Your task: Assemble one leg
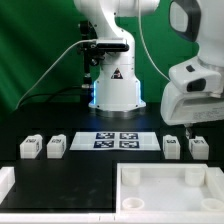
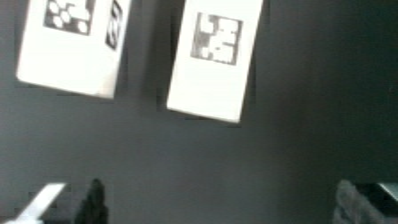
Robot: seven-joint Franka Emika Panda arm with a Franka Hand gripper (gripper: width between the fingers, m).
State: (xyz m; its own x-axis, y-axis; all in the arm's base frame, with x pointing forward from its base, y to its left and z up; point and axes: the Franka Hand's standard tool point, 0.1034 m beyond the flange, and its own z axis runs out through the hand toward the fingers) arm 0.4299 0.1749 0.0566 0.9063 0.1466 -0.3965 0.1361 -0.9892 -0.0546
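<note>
The leg will next be grabbed by its tagged body (image 1: 199, 149) (image 2: 215, 48) with my gripper, so that it can be fitted to the white tabletop piece.
Four legs, small white blocks with marker tags, lie in a row on the black table: two at the exterior view's left (image 1: 30, 147) (image 1: 57, 146) and two at its right (image 1: 171, 147) (image 1: 198, 148). My gripper (image 1: 189, 130) hangs just above the right pair. In the wrist view those two legs (image 2: 80, 45) (image 2: 217, 62) lie side by side ahead of my gripper (image 2: 217, 205). The fingers (image 2: 71, 203) stand wide apart with only bare table between them. The gripper is open and holds nothing.
The marker board (image 1: 118, 140) lies between the two pairs of legs. The large white tabletop piece with a raised rim (image 1: 170, 178) sits at the front right. Another white part (image 1: 7, 184) shows at the front left. The robot base (image 1: 115, 90) stands behind.
</note>
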